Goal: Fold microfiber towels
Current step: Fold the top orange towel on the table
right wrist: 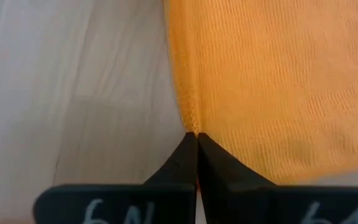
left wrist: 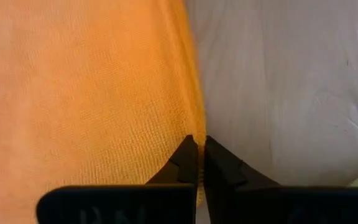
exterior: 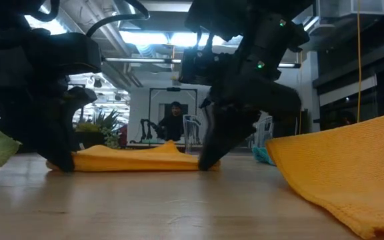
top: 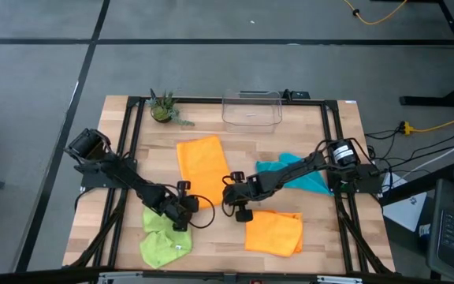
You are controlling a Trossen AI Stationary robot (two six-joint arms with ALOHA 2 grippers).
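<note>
The pinched corner of the orange towel lies well short of the towel's far edge (top: 198, 140). My right gripper needs to keep holding the towel and carry the corner about 13 cm toward that edge and about 6 cm up before letting go.
An orange microfiber towel (top: 202, 166) lies spread on the middle of the table, slightly humped in the low view (exterior: 139, 157). My left gripper (top: 187, 207) is shut at its near left corner and my right gripper (top: 232, 197) is shut at its near right corner. A second orange towel (top: 274, 232) lies near the front edge on the right, a lime green one (top: 164, 238) at the front left, and a teal one (top: 294, 170) under my right arm. My left gripper pinches the orange towel's near edge (left wrist: 195, 127) at the near left corner between its two fingers (left wrist: 180, 163). It slants down from the table's left. The towel lies on the table, slack. My right gripper pinches the towel's near edge (right wrist: 188, 118) at the near right corner between its two fingers (right wrist: 219, 167). It slants down from the table's right. The cloth rests on the table there (exterior: 209, 162).
A clear plastic bin (top: 251, 109) and a small potted plant (top: 162, 109) stand at the far edge. Bare wood (top: 227, 252) shows between the green and the second orange towel. A person shows in the room beyond the table (exterior: 175, 123).
</note>
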